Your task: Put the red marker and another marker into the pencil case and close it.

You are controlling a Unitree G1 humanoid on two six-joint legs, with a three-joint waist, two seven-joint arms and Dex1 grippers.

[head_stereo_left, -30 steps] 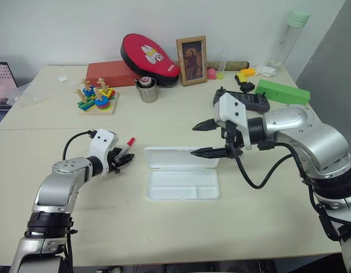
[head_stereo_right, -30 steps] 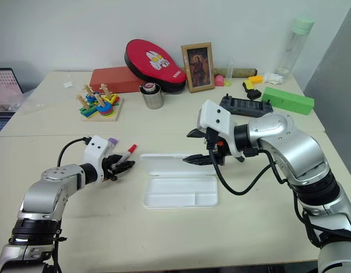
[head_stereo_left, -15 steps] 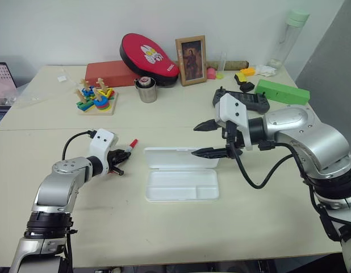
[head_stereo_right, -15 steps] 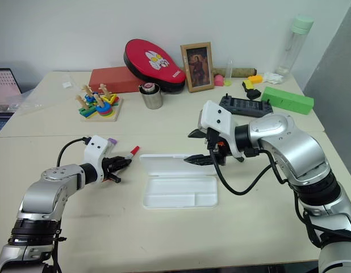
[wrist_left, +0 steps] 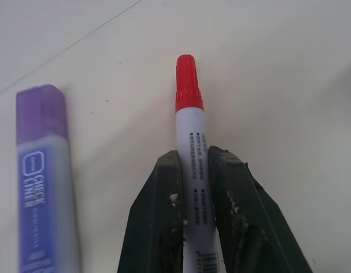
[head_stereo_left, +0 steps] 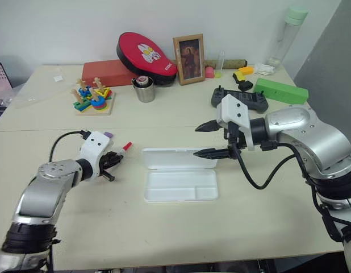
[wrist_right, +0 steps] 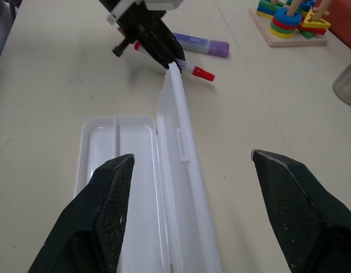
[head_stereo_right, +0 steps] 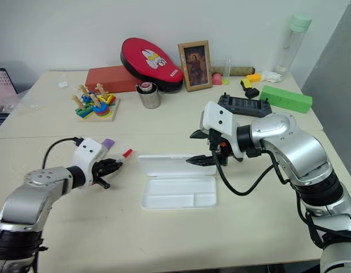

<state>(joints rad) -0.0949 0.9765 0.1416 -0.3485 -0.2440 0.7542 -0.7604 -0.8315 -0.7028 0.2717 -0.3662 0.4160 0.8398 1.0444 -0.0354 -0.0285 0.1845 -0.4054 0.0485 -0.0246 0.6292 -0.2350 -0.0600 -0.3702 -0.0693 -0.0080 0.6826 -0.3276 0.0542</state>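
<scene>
The red marker (wrist_left: 188, 91) hangs short of the pencil case's tray, so my left gripper should hold it and move about 17 cm to the right, over the tray, and about 2 cm down before letting go.
My left gripper (wrist_left: 192, 156) is shut on the white barrel of the red marker (wrist_left: 188, 91), whose red cap (head_stereo_left: 127, 146) points toward the pencil case. The other marker (wrist_left: 42, 182), purple and stubby, lies on the table just beside that gripper. The pencil case (head_stereo_left: 180, 185) lies open at the table's middle, tray toward me and lid (head_stereo_left: 176, 157) tilted up behind it. My right gripper (head_stereo_left: 197, 141) hovers open over the lid's right end, with nothing between its fingers (wrist_right: 107, 199).
A wooden stacking toy (head_stereo_left: 91, 98), a metal cup (head_stereo_left: 145, 90), a red box, a red oval pad (head_stereo_left: 142, 51) and a picture frame (head_stereo_left: 188, 51) stand at the back. A black controller (head_stereo_left: 239, 98), a green box (head_stereo_left: 281, 90) and a bottle stand at the back right.
My left gripper has shut on the red marker and drawn back toward me and a little up with it. The right arm has kept still. The view has shifted slightly.
</scene>
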